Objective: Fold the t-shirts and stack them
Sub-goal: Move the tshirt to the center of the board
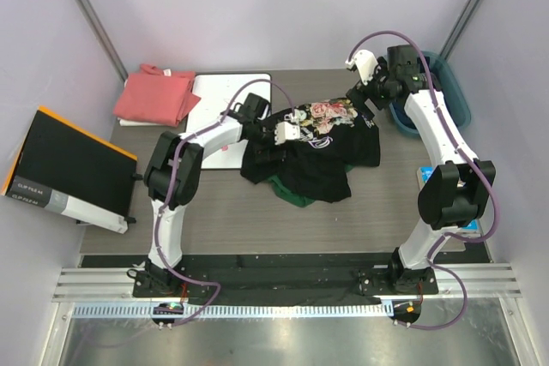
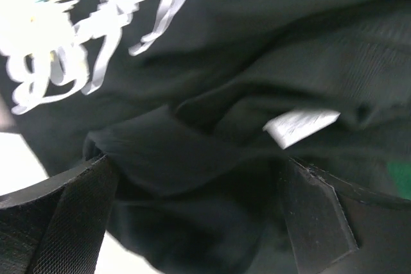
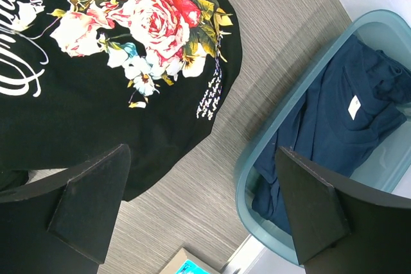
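Observation:
My left gripper is to grab only the black t-shirt's dark folds beside the white label next. The green cloth stays free that way, to get them apart for folding.
A black t-shirt lies crumpled mid-table, its rose print and white script facing up. A salmon-pink t-shirt rests folded at the back left. My left gripper is down on the black tee's left part. In the left wrist view it stands open, with dark folds of the tee and a white label between the fingers. My right gripper hovers open above the tee's back right edge. In the right wrist view it holds nothing above bare table, with the rose print ahead.
A white board lies beside the pink tee. A flat black box with an orange edge overhangs the table's left side. A teal bin holding navy cloth stands back right. Green cloth peeks from under the black tee. A small blue-topped box sits by the right edge.

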Robot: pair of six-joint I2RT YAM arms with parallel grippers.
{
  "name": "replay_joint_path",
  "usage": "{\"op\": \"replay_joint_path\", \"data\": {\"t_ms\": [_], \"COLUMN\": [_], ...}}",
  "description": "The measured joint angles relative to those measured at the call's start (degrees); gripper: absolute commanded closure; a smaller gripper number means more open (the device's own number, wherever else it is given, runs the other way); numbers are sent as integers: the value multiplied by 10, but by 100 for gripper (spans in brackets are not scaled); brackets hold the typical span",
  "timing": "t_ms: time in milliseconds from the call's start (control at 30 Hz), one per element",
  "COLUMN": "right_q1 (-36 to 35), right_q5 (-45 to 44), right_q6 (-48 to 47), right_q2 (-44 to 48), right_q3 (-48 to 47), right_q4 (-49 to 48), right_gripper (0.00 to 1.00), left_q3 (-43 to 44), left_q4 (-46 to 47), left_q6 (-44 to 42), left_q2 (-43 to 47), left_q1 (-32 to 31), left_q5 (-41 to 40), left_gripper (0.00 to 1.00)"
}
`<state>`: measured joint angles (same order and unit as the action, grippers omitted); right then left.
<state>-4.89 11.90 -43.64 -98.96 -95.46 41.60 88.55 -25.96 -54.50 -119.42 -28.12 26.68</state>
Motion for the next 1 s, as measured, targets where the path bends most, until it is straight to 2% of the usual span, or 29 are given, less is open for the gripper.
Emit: {"op": "replay_joint_path", "data": {"t_ms": [33,100,133,300,500,700,833,1000], "right_q1": [0,0,0,0,0,-1,-9,-37], "right_q5": [0,0,0,1,10,43,66,83], "right_q6": [0,1,2,5,5,-17,-46,-90], "right_q2": [0,0,0,-1,-1,-9,-31,-47], "right_q3": [0,0,0,0,14,39,39,40], "right_q4": [0,-1,-2,-5,-8,39,80,128], "right_gripper": [0,0,0,0,1,0,0,0], "left_q3": [0,1,1,0,7,82,139,145], "left_q4": [0,0,0,30,81,126,192,284], "left_q6": [0,2,0,7,78,122,117,73], "left_q2": [-7,-21,-22,-24,-14,42,89,108], "left_q1": [-3,-10,-12,-16,-3,20,22,20], "left_q5": [0,3,4,-28,-102,-196,-270,-351], "left_gripper": [25,85,100,100,100,100,100,100]}}
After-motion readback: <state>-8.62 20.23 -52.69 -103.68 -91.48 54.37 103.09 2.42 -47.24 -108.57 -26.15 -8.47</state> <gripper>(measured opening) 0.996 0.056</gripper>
